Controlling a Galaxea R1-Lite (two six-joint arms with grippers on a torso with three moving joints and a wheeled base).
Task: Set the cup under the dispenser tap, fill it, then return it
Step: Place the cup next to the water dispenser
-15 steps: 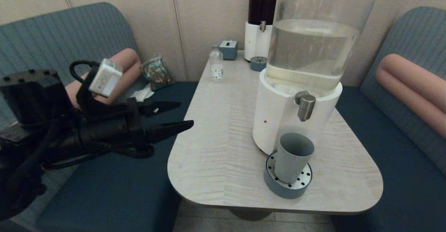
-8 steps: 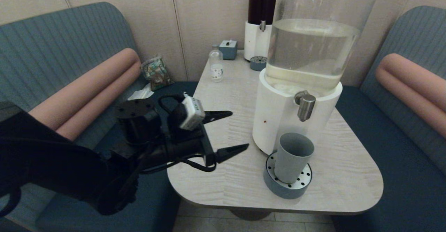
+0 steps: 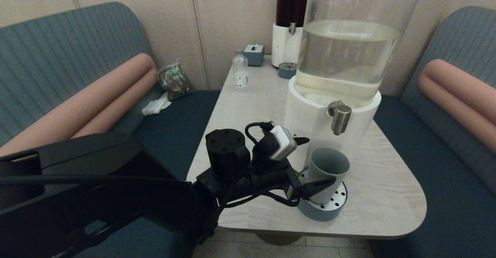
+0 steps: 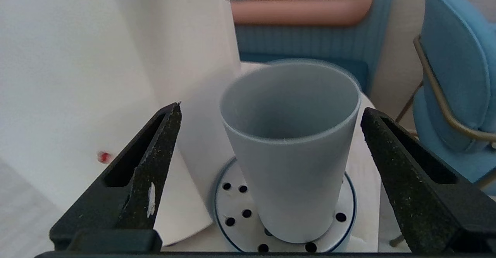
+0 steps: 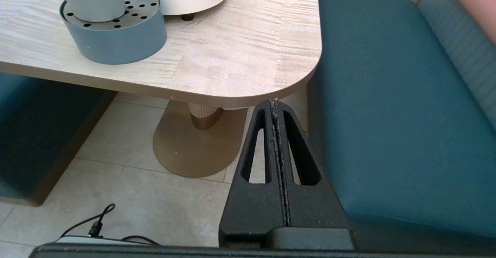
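Observation:
My left gripper's far finger stops short of the cup's side above the drip tray (image 3: pixel 321 212) in the head view, so closing now would miss the cup.
The grey-blue cup (image 3: pixel 328 164) (image 4: pixel 294 165) stands upright on the perforated drip tray (image 3: pixel 321 212) (image 4: pixel 236 200), right under the steel dispenser tap (image 3: pixel 340 118) of the big clear-tank dispenser (image 3: pixel 348 49). No liquid shows inside the cup. My left gripper (image 3: pixel 319 160) (image 4: pixel 271 110) is open, reaching in from the left. Its two fingers straddle the cup's upper half with a gap on each side, touching nothing. My right gripper (image 5: pixel 274 107) is shut and empty. It hangs low below the table's near right corner, out of the head view.
The white dispenser base sits close behind the far finger. At the back of the table (image 3: pixel 387 180) stand a dark-liquid dispenser (image 3: pixel 290 25), a small clear bottle (image 3: pixel 240 72) and a small grey-blue box (image 3: pixel 254 54). Teal benches flank the table.
My left arm has swung from over the left bench rightwards across the table. Its open fingers now stand on either side of the cup. The cup has not moved.

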